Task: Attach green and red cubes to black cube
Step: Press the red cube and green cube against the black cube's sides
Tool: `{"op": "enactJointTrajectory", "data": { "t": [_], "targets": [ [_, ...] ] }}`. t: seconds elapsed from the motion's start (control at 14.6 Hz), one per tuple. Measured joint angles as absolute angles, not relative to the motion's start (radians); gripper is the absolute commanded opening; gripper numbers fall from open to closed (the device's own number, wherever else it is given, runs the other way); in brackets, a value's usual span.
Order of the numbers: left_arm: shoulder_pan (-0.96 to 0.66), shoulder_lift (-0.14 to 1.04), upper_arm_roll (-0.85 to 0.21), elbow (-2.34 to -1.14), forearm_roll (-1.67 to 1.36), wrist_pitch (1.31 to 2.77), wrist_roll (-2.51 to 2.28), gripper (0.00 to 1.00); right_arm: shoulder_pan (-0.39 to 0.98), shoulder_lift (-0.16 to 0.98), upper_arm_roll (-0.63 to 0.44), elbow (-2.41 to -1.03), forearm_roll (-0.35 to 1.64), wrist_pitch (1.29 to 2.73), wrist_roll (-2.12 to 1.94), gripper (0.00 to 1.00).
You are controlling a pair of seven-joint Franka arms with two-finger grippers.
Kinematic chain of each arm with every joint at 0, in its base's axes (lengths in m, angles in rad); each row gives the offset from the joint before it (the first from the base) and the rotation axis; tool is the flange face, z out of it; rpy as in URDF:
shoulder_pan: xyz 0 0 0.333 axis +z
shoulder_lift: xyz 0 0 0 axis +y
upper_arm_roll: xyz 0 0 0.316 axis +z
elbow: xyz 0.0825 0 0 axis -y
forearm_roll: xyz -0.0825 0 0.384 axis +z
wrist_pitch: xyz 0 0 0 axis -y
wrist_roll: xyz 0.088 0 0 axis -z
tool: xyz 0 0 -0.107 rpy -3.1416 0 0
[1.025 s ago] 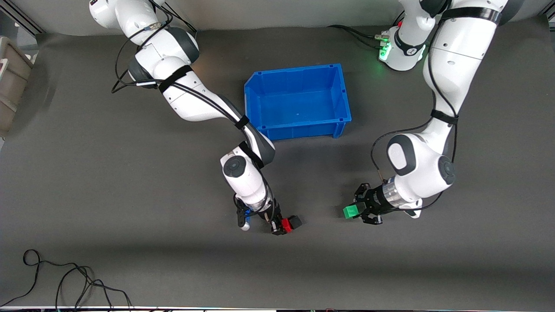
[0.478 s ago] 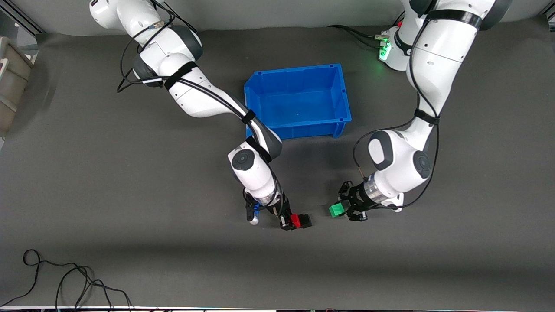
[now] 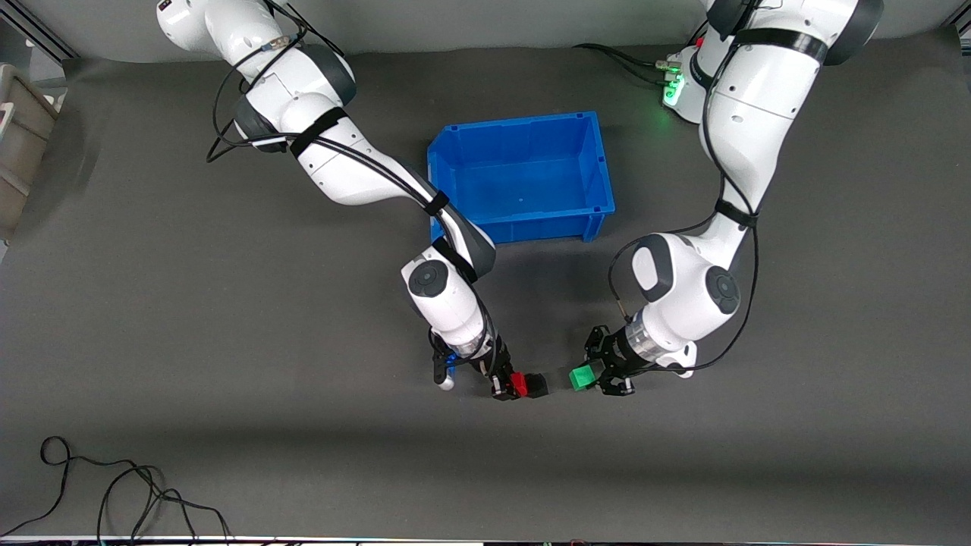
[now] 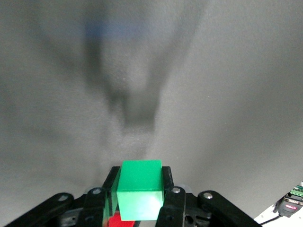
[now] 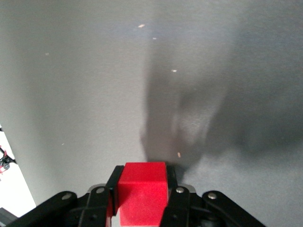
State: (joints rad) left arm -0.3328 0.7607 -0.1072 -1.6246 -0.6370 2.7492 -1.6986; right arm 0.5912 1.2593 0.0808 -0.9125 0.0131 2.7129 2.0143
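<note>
The green cube is short of the black cube's side. My left gripper should move it about 6 cm toward the black cube and about 2 cm down next, before it opens.
My right gripper [image 3: 508, 386] is shut on the red cube [image 3: 519, 384], low over the mat nearer the front camera than the blue bin. The black cube [image 3: 537, 385] sits against the red cube's face toward the left arm's end. My left gripper [image 3: 593, 377] is shut on the green cube [image 3: 582, 378], a small gap from the black cube at about the same height. In the left wrist view the green cube [image 4: 139, 189] fills the space between the fingers [image 4: 173, 198]. In the right wrist view the red cube [image 5: 142, 196] sits between the fingers [image 5: 176, 201]; the black cube is hidden there.
An empty blue bin [image 3: 522, 179] stands on the grey mat [image 3: 227, 341] farther from the front camera than the cubes. A black cable [image 3: 114, 493] lies coiled near the mat's front edge at the right arm's end. A beige container [image 3: 19, 144] stands at the mat's edge there.
Both arms have moved toward each other. The red and black cubes shifted toward the left arm's end, the green cube toward the right arm's end, and the gap has shrunk.
</note>
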Motion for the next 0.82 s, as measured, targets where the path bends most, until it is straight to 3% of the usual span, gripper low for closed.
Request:
{"op": "enactJointTrajectory", "data": {
  "t": [0.75,0.82],
  "targets": [
    [-0.471,0.816,-0.040,-1.612,-0.636,2.834,-1.707,0.18,0.590,1.263,0.081,-0.910,0.034,2.713,2.047,0.18],
    [-0.475,0.816,-0.040,-1.611,-0.636,2.835,-1.707,0.18,0.590,1.263,0.081,-0.909,0.034,2.711,2.047,0.34]
  ]
}}
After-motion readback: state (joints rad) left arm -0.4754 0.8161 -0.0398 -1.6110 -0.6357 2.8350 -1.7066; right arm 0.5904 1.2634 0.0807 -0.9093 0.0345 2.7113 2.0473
